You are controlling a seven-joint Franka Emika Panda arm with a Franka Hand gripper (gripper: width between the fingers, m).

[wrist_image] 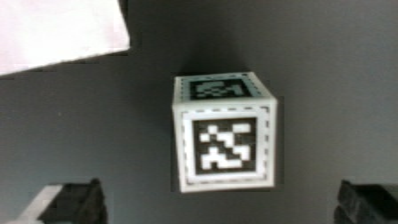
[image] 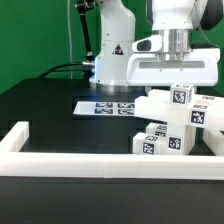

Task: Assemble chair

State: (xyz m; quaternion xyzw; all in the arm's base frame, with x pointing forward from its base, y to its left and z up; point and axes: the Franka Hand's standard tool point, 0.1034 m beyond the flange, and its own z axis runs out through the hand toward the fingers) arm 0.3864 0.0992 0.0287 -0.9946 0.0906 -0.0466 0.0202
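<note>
Next, the gripper grabs the flat-lying white block by its opposite sides on either side of the tags, to build up the chair (image: 180, 118).
The chair is a set of loose white blocky parts (image: 172, 122) with black-and-white tags, piled at the exterior view's right. My gripper (image: 177, 84) hangs just behind that pile. In the wrist view one white block (wrist_image: 226, 135) with a tag on its top and a tag on its end lies flat on the dark table, centred under the hand. My gripper (wrist_image: 221, 204) is open: its dark fingertips (wrist_image: 71, 201) stand far apart at either side of the picture, with nothing between them. Another white part (wrist_image: 61, 36) shows at a corner of the wrist view.
The marker board (image: 108, 106) lies flat on the black table behind the parts. A long low white border rail (image: 60, 152) runs along the table's front and turns back at the exterior view's left. The robot's base (image: 112, 55) stands at the back.
</note>
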